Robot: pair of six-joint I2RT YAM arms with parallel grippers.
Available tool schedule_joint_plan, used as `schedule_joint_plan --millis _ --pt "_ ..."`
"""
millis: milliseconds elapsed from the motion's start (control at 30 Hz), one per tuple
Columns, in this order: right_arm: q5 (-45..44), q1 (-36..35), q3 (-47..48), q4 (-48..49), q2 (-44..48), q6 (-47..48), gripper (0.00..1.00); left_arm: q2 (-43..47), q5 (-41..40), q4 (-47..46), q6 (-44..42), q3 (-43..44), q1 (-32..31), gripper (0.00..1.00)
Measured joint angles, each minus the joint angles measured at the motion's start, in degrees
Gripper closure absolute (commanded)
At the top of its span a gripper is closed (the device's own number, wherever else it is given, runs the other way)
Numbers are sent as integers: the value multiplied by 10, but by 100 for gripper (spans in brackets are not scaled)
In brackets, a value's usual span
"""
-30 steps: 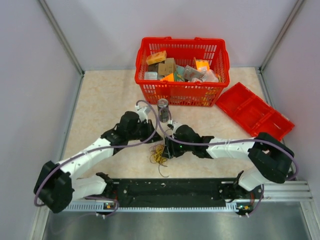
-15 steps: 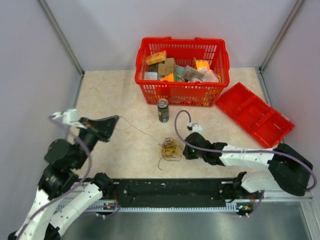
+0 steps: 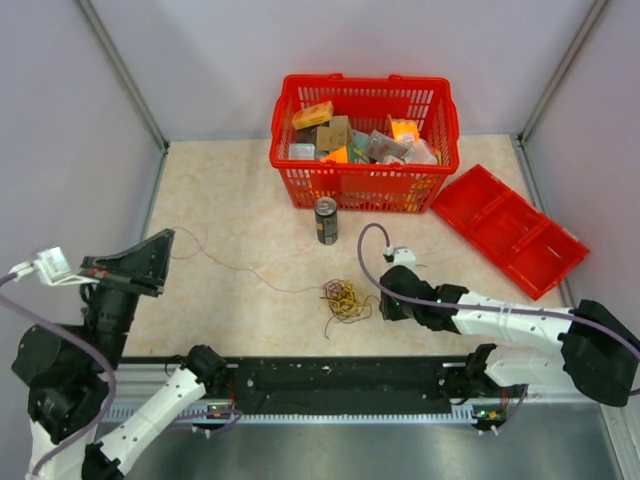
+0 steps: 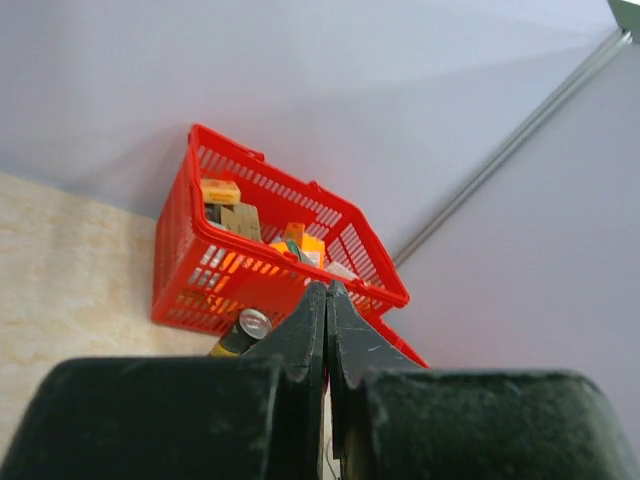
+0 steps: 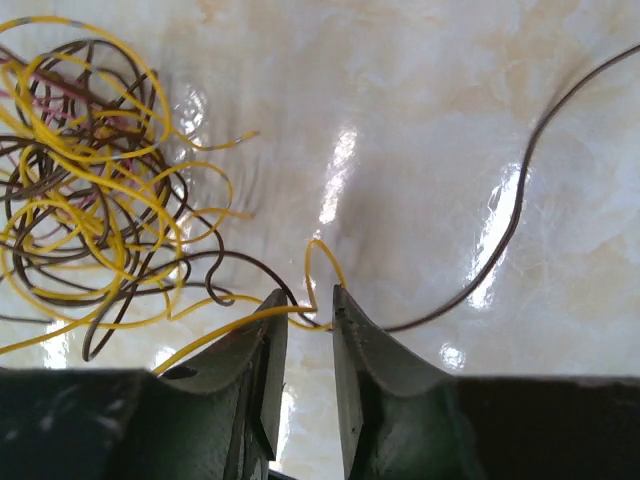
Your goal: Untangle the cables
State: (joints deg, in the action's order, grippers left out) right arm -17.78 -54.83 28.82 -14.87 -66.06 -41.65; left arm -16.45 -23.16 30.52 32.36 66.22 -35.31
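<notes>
The thin red-pink wire should be picked up next by its drawn-out part (image 3: 257, 275) with my right gripper, which will pull the wire clear of the tangle (image 3: 344, 300).
The cables (image 3: 343, 296) lie in a small tangle of yellow and dark wires on the table in front of the can. One thin pink-red cable (image 3: 250, 270) runs from the tangle up and left to my left gripper (image 3: 165, 238), which is raised high at the far left and shut on it. In the left wrist view its jaws (image 4: 327, 290) are pressed together. My right gripper (image 3: 382, 300) sits low, just right of the tangle. In the right wrist view it (image 5: 308, 305) is slightly open, with a yellow loop and a dark wire (image 5: 500, 240) crossing between the tips; the tangle (image 5: 90, 190) is to the left.
A dark drink can (image 3: 326, 220) stands behind the tangle and also shows in the left wrist view (image 4: 243, 332). A red basket (image 3: 360, 185) full of boxes stands at the back. A red tray (image 3: 510, 232) lies at the right. Grey walls close both sides.
My left arm has swung far left and up, drawing one pink-red cable out of the tangle into a long line. My right gripper has shifted right, to the tangle's right side.
</notes>
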Motion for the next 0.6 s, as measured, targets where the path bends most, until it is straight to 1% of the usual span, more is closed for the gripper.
schedule_joint_plan --millis 33,100,167,233,300,367,467,533,600 --pt "9 0 7 -12 -2 17 63 -12 15 -1 6 4 0 100" --pt "22 0 29 -37 -3 46 46 -45 56 -2 17 0 0 100" --pt "32 0 58 -64 2 73 40 -88 107 -10 29 -16 0 100" --pt "48 0 84 -91 23 97 38 -139 172 -25 41 -47 0 100" --pt "67 -1 108 -111 62 122 32 -180 242 -45 57 -91 0 100" --pt "95 -1 130 -121 109 148 25 -206 292 -61 71 -131 0 100" --pt "168 -2 152 -96 167 190 25 -214 355 -75 96 -179 0 100" --pt "222 -3 156 -64 176 210 25 -209 375 -83 104 -182 0 100" --pt "263 -7 156 -17 160 222 25 -198 387 -99 110 -179 0 100"
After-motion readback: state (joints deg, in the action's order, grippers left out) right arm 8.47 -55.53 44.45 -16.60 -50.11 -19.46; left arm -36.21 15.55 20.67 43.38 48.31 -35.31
